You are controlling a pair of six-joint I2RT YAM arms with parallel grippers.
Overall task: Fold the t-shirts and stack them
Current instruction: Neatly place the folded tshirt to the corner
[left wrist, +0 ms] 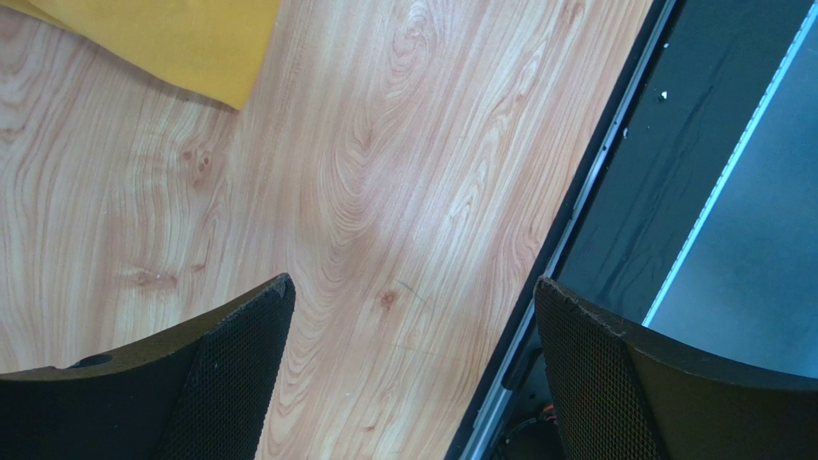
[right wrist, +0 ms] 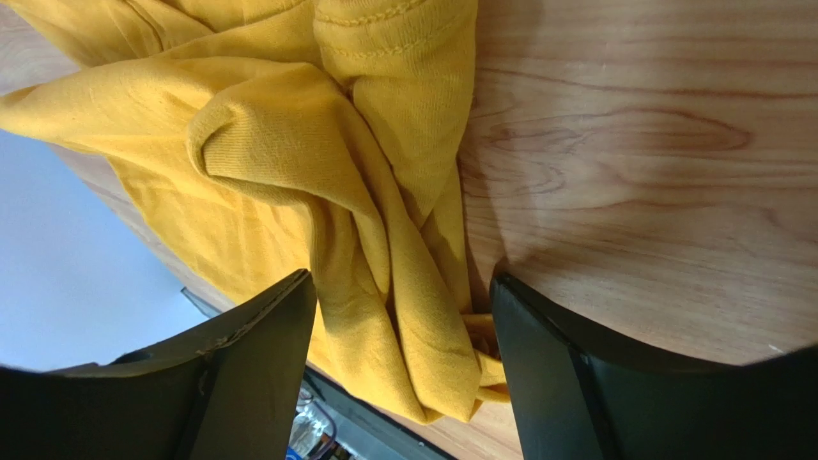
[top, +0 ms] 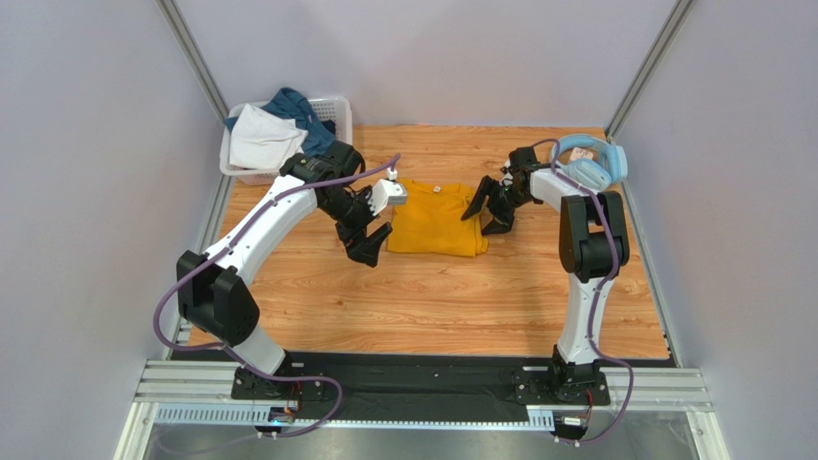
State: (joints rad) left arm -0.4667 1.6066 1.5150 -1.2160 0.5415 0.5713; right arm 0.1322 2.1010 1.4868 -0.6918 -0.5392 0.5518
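My right gripper next needs to grip the folded yellow t-shirt's bunched side edge [top: 475, 226] [right wrist: 405, 291], layers together, to pull the shirt aside still folded for stacking.
A mustard-yellow t-shirt [top: 437, 218] lies folded into a rough rectangle on the wooden table [top: 432, 297]. My left gripper [top: 370, 241] hovers at the shirt's near-left corner, open, with only bare wood between its fingers [left wrist: 413, 287]; a corner of the yellow cloth [left wrist: 173, 38] shows at the upper left there. My right gripper [top: 487, 213] is at the shirt's right edge, jaws apart. In the right wrist view, bunched yellow folds [right wrist: 288, 153] lie between the spread fingers [right wrist: 401, 283], unpinched. A white t-shirt [top: 261, 139] and a teal-blue one [top: 293, 105] are heaped at the back left.
The white lattice basket [top: 336, 107] holding the two garments stands in the back left corner. Light-blue headphones [top: 590, 158] rest at the back right, beside the right arm. Grey walls enclose three sides. The table's black front edge [left wrist: 614, 172] runs down the right side of the left wrist view.
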